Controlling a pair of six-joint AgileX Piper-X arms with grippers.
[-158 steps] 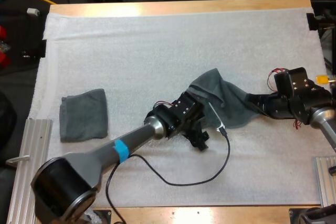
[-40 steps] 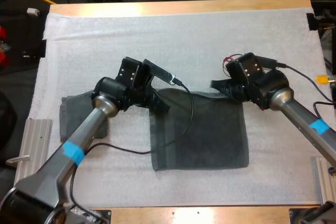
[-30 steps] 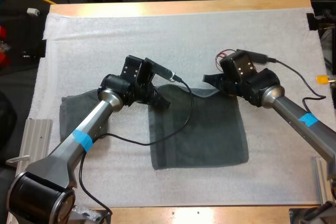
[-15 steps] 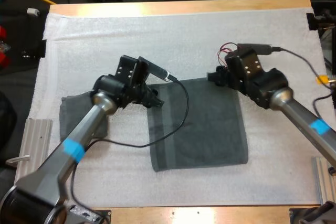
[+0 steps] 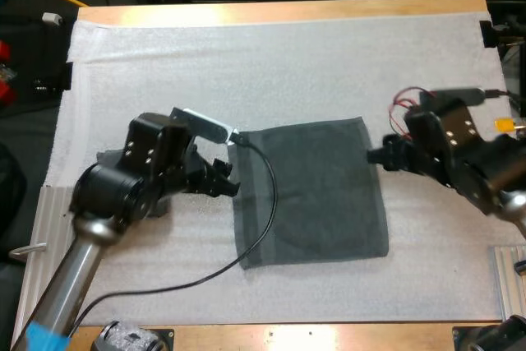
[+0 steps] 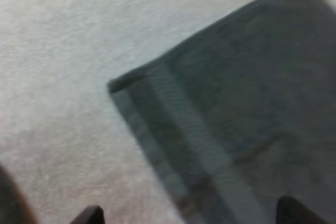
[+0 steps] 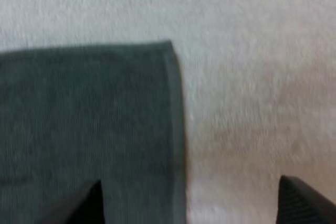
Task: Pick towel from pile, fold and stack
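The towel [image 5: 316, 191] is lying spread flat on the mat. My right gripper should pinch the towel next by its hemmed corner [image 5: 360, 122], where the edge of the cloth is exposed.
A dark grey-green towel [image 5: 312, 191] lies spread flat in the middle of the white mat. My left gripper [image 5: 222, 183] hovers at the towel's left edge near its far left corner [image 6: 113, 85]. Its fingertips [image 6: 89, 216] stand wide apart, open and holding nothing. My right gripper [image 5: 380, 156] is just off the towel's right edge by the far right corner [image 7: 170, 48]. Its fingers [image 7: 302, 200] are also open and clear of the cloth. A folded towel [image 5: 105, 157] lies at the left, mostly hidden under my left arm.
The white mat [image 5: 271, 63] covers the wooden table [image 5: 279, 11], with bare mat beyond the towel and in front of it. Metal rails sit at the near left [image 5: 41, 228] and near right [image 5: 509, 285] table edges.
Both grippers have opened and let go of the towel's far corners. They drew back, left arm toward the near left, right arm to the right. The towel now lies flat.
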